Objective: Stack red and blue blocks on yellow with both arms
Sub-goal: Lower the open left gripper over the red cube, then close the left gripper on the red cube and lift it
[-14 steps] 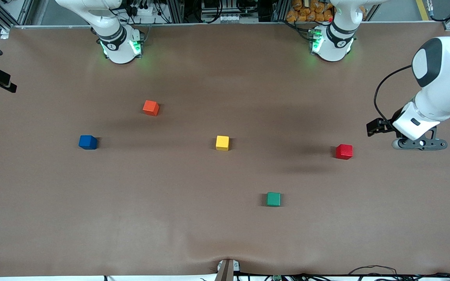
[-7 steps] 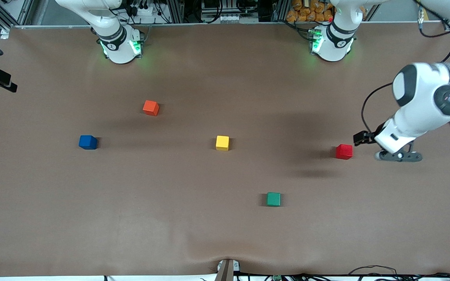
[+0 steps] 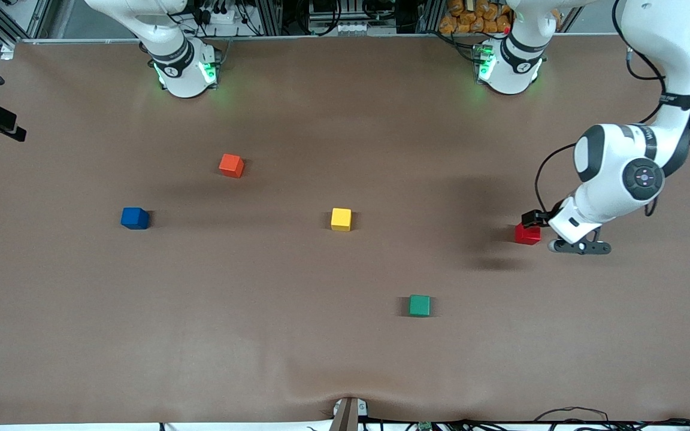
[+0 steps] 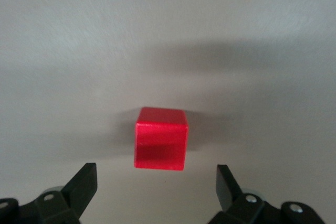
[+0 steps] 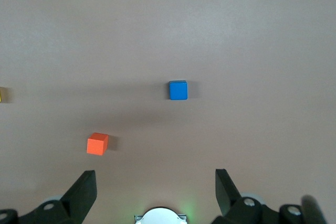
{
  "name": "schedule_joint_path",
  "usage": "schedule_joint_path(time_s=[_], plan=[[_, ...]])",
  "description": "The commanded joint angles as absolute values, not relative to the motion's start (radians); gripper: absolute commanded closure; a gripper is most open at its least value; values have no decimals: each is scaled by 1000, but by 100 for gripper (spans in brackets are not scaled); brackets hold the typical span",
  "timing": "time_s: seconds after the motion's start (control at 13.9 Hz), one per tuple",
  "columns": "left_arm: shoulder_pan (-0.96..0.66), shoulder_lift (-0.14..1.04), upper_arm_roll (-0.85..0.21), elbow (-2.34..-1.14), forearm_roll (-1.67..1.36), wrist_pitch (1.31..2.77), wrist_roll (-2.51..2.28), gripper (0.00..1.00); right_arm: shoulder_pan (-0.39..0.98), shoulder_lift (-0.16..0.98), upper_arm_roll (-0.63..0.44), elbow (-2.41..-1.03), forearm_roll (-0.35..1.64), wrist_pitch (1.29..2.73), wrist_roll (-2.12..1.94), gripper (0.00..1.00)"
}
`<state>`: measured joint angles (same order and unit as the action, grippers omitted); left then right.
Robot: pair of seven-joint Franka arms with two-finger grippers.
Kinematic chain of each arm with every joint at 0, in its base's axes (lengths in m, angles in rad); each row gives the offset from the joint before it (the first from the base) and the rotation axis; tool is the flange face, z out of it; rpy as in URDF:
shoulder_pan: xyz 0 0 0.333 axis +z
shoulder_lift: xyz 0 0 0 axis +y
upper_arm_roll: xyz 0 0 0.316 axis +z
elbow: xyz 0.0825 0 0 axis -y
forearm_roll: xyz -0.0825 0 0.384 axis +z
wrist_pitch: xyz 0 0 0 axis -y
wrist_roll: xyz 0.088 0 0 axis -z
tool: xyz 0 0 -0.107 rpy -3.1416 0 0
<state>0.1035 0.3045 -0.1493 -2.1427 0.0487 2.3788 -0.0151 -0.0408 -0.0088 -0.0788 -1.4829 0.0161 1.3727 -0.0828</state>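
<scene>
My left gripper should lower about 6 cm toward the red block before closing on it, since the table still shows between that block and its fingers.
The red block sits on the brown table toward the left arm's end. My left gripper hangs just beside it, over the table. In the left wrist view the red block lies just ahead of the open left gripper, not between its fingers. The yellow block rests mid-table. The blue block lies toward the right arm's end. My right gripper is open and empty, high over the table, looking down on the blue block; the front view shows its fingers at the left edge.
An orange-red cube lies farther from the front camera than the blue block, also seen as the orange-red cube. A green cube sits nearer the front camera than the yellow block. Both arm bases stand along the table's back edge.
My left arm has come down toward the red block, bringing its open gripper close beside it. No block has moved.
</scene>
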Motion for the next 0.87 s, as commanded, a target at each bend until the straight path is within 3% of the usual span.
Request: schedule_joint_path(time_s=[0.0,0.79], plan=[[104,316,-149,-2183,29,2422,-15,0,-60,-2,-69,-1465,34,1359,-75,0],[104,400,-147,-2180,43,2534,-9,1,-66,2,-69,-1465,51,1361,-77,0]])
